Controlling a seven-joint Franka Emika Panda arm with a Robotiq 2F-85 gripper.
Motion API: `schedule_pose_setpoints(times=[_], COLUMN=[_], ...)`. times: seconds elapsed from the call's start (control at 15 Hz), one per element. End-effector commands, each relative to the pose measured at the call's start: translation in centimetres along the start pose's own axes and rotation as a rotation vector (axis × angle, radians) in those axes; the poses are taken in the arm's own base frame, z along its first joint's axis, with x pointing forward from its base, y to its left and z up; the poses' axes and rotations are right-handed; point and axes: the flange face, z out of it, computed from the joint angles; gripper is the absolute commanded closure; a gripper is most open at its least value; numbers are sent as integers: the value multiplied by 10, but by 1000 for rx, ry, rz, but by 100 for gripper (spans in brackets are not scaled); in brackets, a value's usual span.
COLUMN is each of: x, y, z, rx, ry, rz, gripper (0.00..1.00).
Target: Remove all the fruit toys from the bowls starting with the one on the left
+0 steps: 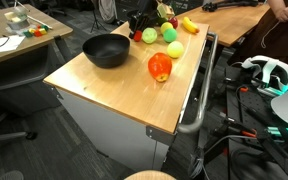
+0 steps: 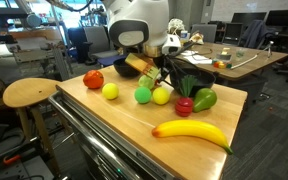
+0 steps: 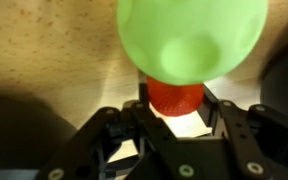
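Observation:
My gripper should open now: the red fruit toy between my fingers is low against the tabletop beside the green round toy.
In the wrist view my gripper (image 3: 174, 108) has its fingers against both sides of a red fruit toy (image 3: 174, 97). A large green round toy (image 3: 189, 35) fills the frame just beyond it and touches it. In both exterior views the gripper (image 2: 156, 72) (image 1: 147, 22) hangs low over the fruit row at the table's end. A black bowl (image 1: 106, 50) (image 2: 198, 76) stands on the wooden table. Loose toys lie round it: a red tomato (image 2: 93, 79), a lemon (image 2: 110, 91), a green fruit (image 2: 143, 94), a yellow fruit (image 2: 161, 95), a radish (image 2: 185, 105), a green pear (image 2: 204, 98) and a banana (image 2: 192, 131).
The wooden table (image 1: 104, 85) has a metal rail (image 1: 199, 95) along one side. A round stool (image 2: 29, 93) stands beside it. Desks, chairs and cables surround the table. A red-orange apple toy (image 1: 160, 67) lies alone mid-table.

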Motion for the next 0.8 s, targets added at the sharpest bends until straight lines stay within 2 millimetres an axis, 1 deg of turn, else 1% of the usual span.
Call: schedule_pose_setpoints(times=[0.0,0.07,0.13,0.27,0.33,0.4,0.6,0.73], x=[-1,-2,-3,-7,-8,-9,-14,-19], y=[11,11,12,11,7,1,-29,-57], z=[13,12,11,12,8,2,-28,-61], rx=[12,6,8,-1,-6,-15,-26,-28], ry=[6,4,3,-9,-11,-5,18,60], rz=[-26,-28,-29,-24,-27,-43,-113,-175], gripper=[77,31,27,13,5,0,0,0])
